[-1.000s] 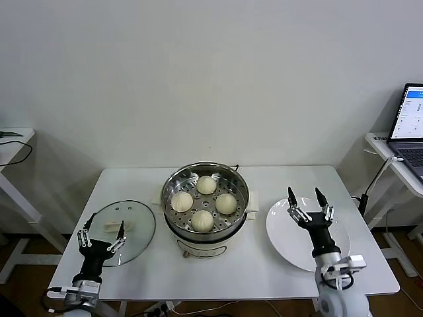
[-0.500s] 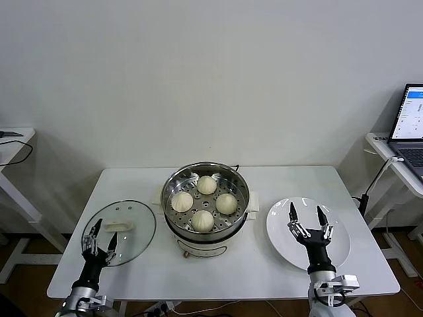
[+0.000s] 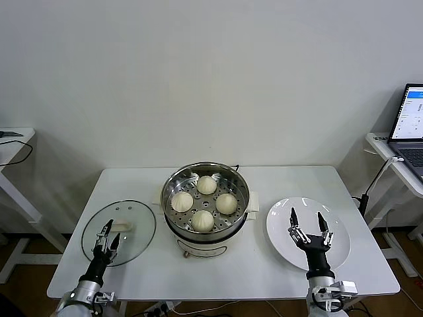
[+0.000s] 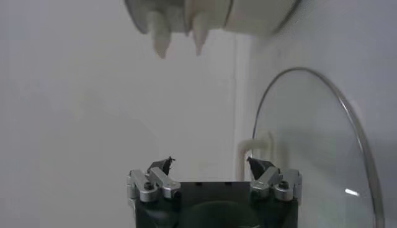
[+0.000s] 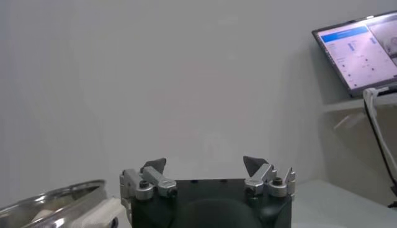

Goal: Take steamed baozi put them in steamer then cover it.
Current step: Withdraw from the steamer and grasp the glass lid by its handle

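I need to cover the steamer next, so my left gripper should pick up the glass lid by its white handle (image 3: pixel 119 226) for that.
The steamer (image 3: pixel 186 176) stands at the table's middle, uncovered, with several white baozi (image 3: pixel 203 220) on its perforated tray. Its glass lid (image 3: pixel 135 228) with a white handle (image 3: pixel 119 226) lies flat on the table to the left. My left gripper (image 3: pixel 108 236) hovers open over the lid's near part, fingertips up, holding nothing. In the left wrist view the left gripper (image 4: pixel 211 164) is open, with the lid (image 4: pixel 310 142) beside it. My right gripper (image 3: pixel 307 221) stands open and empty over the white plate (image 3: pixel 281 228). The right wrist view shows the right gripper (image 5: pixel 205 164) open before the wall.
The white table (image 3: pixel 225 271) carries only the steamer, lid and bare plate. A laptop (image 3: pixel 411 125) sits on a side table at the far right, and another side table (image 3: pixel 13 139) is at the far left. The steamer rim (image 5: pixel 56 201) shows in the right wrist view.
Both arms have sunk toward the table's front edge. The right gripper dropped lower over the plate. The left gripper shifted slightly right over the lid. Both stayed open.
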You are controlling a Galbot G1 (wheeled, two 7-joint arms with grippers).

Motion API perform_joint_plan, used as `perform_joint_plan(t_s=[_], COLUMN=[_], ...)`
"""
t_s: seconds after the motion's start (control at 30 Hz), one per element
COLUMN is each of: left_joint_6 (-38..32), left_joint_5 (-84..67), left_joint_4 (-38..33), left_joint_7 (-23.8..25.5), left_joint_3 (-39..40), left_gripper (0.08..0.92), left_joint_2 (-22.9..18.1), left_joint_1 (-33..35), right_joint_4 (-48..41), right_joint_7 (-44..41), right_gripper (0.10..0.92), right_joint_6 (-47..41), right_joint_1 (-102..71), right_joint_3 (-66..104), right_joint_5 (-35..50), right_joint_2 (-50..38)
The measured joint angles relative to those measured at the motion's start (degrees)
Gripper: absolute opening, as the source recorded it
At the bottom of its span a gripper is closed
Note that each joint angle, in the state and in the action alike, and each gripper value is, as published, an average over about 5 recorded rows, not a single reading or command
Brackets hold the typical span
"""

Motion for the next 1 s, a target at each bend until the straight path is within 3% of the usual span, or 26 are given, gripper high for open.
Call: perform_joint_plan(t_s=[0.83,1.0], left_joint_6=[3.4,3.7], left_joint_5=[4.5,4.9], left_joint_4=[9.6,11.0], left_joint_7=[-1.2,-1.4], left_joint_3=[1.3,1.4], left_gripper=[0.822,0.722], left_joint_2=[-0.3,-0.3], left_joint_1=[-10.4,-11.3], right_joint_4=[-2.1,-2.7], right_joint_7=[-0.3,-0.4], right_gripper=[0.823,0.823], right_joint_6=[1.2,1.5], right_joint_1=[-0.2,-0.1], right_joint_3=[0.4,0.3], right_joint_5=[-1.3,-1.7], right_joint_2=[0.3,0.4])
